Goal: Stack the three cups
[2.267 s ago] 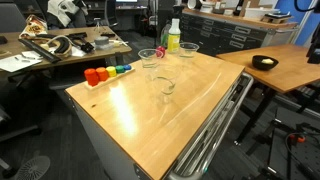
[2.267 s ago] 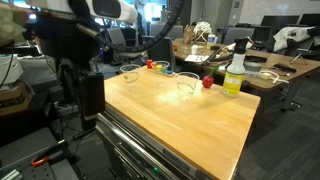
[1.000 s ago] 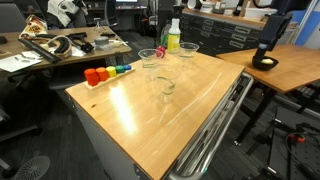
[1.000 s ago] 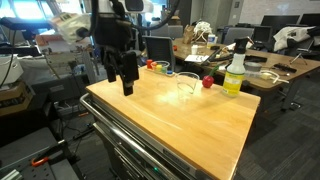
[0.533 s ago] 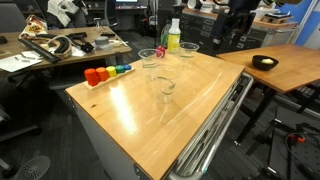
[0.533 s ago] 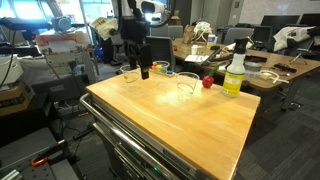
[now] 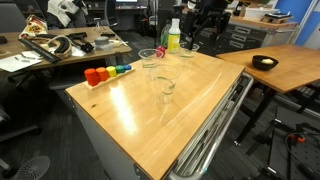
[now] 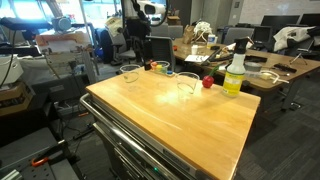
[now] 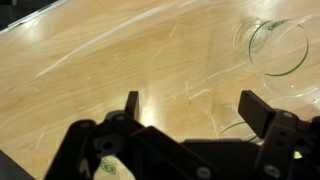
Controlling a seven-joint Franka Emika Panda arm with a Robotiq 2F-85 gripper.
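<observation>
The cup is near the middle. My gripper should reach it and grab one side of the cup's rim, so the cup's base stays free to stack into another.
Three clear plastic cups stand apart on the wooden table (image 7: 150, 130). In an exterior view one is near the middle (image 7: 165, 85), one at the back (image 7: 148, 57), and one beside the bottle (image 7: 190, 48). They also show in the other exterior view (image 8: 130, 72) (image 8: 187, 85) (image 8: 165, 73). My gripper (image 7: 203, 30) (image 8: 140, 52) hangs open and empty above the table's back part. In the wrist view the open jaws (image 9: 192, 108) are over bare wood, with one cup (image 9: 275, 45) up and to the right.
A yellow-green bottle with black top (image 7: 173, 38) (image 8: 235, 72) stands at the table's back edge. Small coloured blocks (image 7: 105, 72) line one side edge. A red toy fruit (image 8: 208, 82) lies near the bottle. Desks with clutter surround the table.
The arm has swung in from off the table's side to above its back part. The cups, bottle and blocks have not moved.
</observation>
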